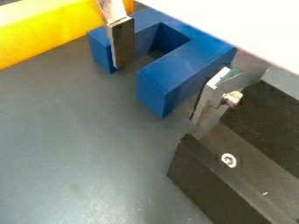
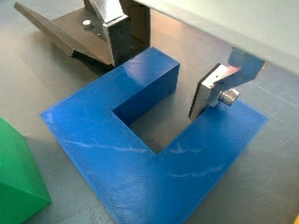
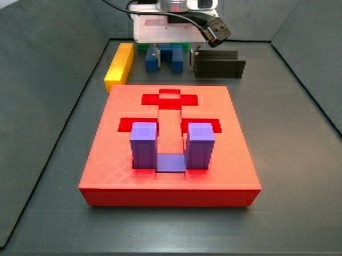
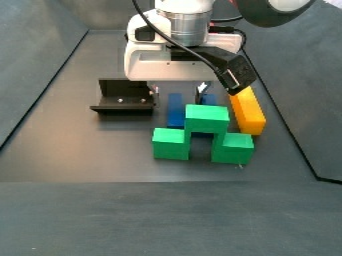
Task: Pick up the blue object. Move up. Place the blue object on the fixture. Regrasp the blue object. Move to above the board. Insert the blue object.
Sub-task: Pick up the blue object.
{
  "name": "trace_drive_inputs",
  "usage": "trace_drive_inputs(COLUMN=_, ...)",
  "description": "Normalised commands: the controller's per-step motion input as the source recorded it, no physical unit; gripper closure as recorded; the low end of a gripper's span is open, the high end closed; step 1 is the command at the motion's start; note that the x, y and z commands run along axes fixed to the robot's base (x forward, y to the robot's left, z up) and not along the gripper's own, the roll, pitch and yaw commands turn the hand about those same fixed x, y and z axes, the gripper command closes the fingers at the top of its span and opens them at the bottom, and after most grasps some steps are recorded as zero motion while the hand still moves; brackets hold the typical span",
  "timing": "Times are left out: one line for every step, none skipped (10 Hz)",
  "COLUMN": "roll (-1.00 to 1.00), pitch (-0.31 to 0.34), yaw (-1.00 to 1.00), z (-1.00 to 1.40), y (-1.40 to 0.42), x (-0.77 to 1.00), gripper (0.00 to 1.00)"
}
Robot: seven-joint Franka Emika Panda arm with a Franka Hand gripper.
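Observation:
My gripper grabs the blue object's single narrow arm beside the fixture next to pick it up, since the whole blue object spreads wider than my open fingers.
The blue object (image 1: 181,79) is a dark blue U-shaped block lying flat on the floor; it also shows in the other wrist view (image 2: 128,131) and in both side views (image 3: 163,58) (image 4: 175,106). My gripper (image 1: 163,74) (image 2: 166,66) is low over it and open. Its fingers straddle one arm of the block: one finger (image 1: 117,44) is in the slot, the other (image 1: 211,98) is outside, on the fixture's side. Gaps show on both sides. The fixture (image 1: 239,166) (image 3: 218,67) (image 4: 123,97) stands close beside the block. The red board (image 3: 127,175) lies nearer in a side view.
A purple U-shaped block (image 3: 166,148) sits in the board's recess. A long yellow bar (image 1: 41,31) (image 3: 120,62) (image 4: 245,108) lies on the blue block's other side. A green block (image 2: 17,179) (image 4: 201,135) lies right next to the blue block.

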Motion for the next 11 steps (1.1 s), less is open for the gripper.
trace_drive_inputs(roll=0.0, pitch=0.0, yaw=0.0, z=0.0, y=0.0, x=-0.02, gripper=0.0)
trace_drive_inputs(roll=0.01, pitch=0.0, yaw=0.0, z=0.0, y=0.0, x=-0.03, gripper=0.0)
trace_drive_inputs(roll=0.0, pitch=0.0, yaw=0.0, z=0.0, y=0.0, x=0.0, gripper=1.0)
trace_drive_inputs(roll=0.0, pitch=0.0, yaw=0.0, z=0.0, y=0.0, x=0.0, gripper=1.0)
trace_drive_inputs(roll=0.0, pitch=0.0, yaw=0.0, z=0.0, y=0.0, x=0.0, gripper=1.0)
trace_drive_inputs(roll=0.0, pitch=0.0, yaw=0.0, z=0.0, y=0.0, x=0.0, gripper=1.0)
trace_drive_inputs(roll=0.0, pitch=0.0, yaw=0.0, z=0.0, y=0.0, x=0.0, gripper=1.0)
trace_drive_inputs(roll=0.0, pitch=0.0, yaw=0.0, z=0.0, y=0.0, x=0.0, gripper=1.0)
trace_drive_inputs(roll=0.0, pitch=0.0, yaw=0.0, z=0.0, y=0.0, x=0.0, gripper=1.0)
trace_drive_inputs(roll=0.0, pitch=0.0, yaw=0.0, z=0.0, y=0.0, x=0.0, gripper=1.0)
trace_drive_inputs(roll=0.0, pitch=0.0, yaw=0.0, z=0.0, y=0.0, x=0.0, gripper=1.0)
